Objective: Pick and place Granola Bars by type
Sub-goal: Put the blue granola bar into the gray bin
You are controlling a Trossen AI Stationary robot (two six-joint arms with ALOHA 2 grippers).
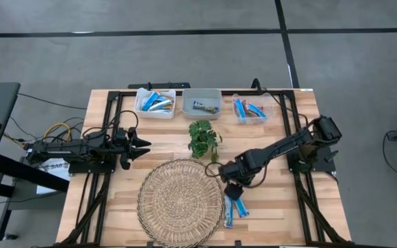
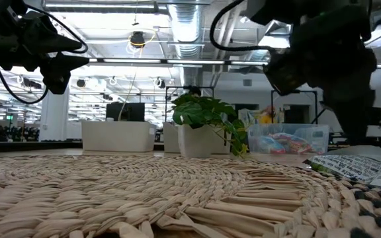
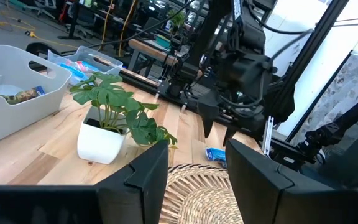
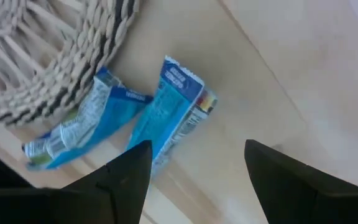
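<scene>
The purple-ended granola bar needs sorting: my right gripper should next grab its blue middle (image 1: 240,205), then put it into the grey bin.
Two blue-wrapped granola bars (image 1: 234,209) lie flat on the table beside the woven mat's right rim; in the right wrist view they form a V, one bar (image 4: 169,112) and the other (image 4: 82,130) with its end against the mat. My right gripper (image 1: 230,189) hovers open above them, touching nothing. More bars sit in three bins at the far edge: left bin (image 1: 154,103), middle bin (image 1: 203,105), right bin (image 1: 249,109). My left gripper (image 1: 143,147) waits open over the table's left side.
A round woven mat (image 1: 180,201) covers the near centre. A small green plant in a white pot (image 1: 203,138) stands between the mat and the bins. Bare wood lies right of the bars (image 1: 281,207).
</scene>
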